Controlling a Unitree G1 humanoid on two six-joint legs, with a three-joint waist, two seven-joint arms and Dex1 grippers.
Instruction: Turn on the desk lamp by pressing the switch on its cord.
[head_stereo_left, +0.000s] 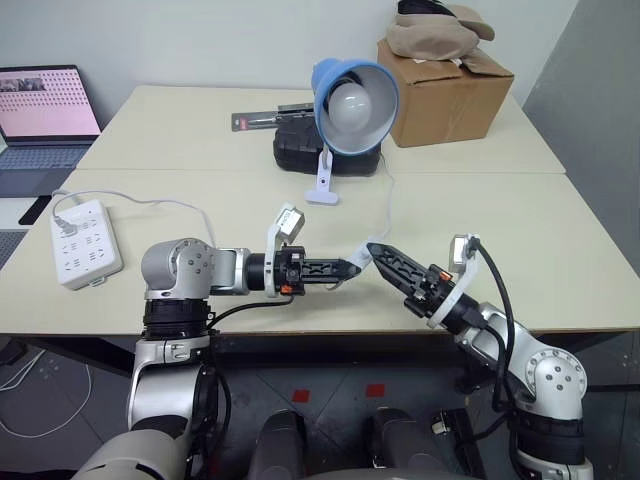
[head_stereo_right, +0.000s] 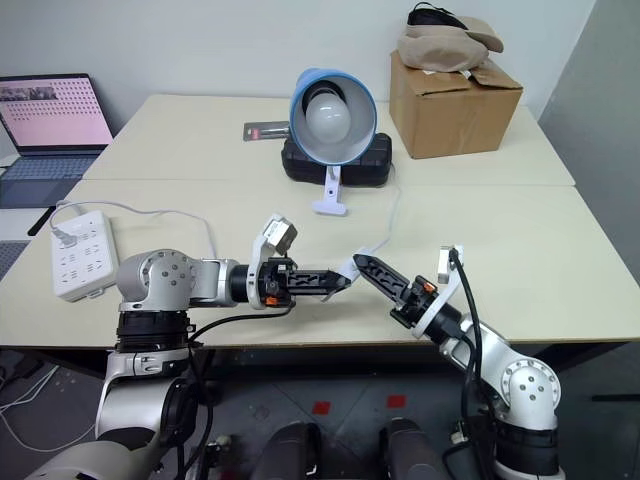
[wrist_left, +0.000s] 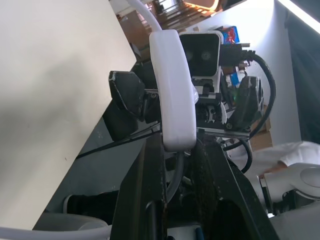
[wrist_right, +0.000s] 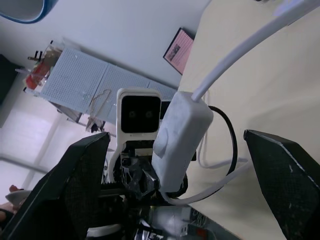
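I should pinch the white cord switch across its rocker button (wrist_right: 161, 142) with my right gripper next. That will turn on the desk lamp.
The desk lamp (head_stereo_left: 352, 102), with a blue shade and a round white bulb, stands unlit on its white base (head_stereo_left: 322, 190) at the middle of the table. Its thin white cord (head_stereo_left: 385, 212) runs toward the front edge. My left gripper (head_stereo_left: 345, 268) points level toward the right, shut on the white oblong switch (wrist_left: 172, 90), which stands up between its fingers. My right gripper (wrist_right: 176, 136) faces it from the right, with its fingers (wrist_right: 82, 175) spread wide on either side of the switch (wrist_right: 180, 140) and not touching it. The two gripper tips nearly meet above the front edge of the table.
A white power strip (head_stereo_left: 85, 240) with the lamp's cord plugged into it lies at the front left. A black case (head_stereo_left: 298, 152) sits behind the lamp, a cardboard box (head_stereo_left: 445, 95) with caps on top stands at the back right, and an open laptop (head_stereo_left: 45, 110) is at the far left.
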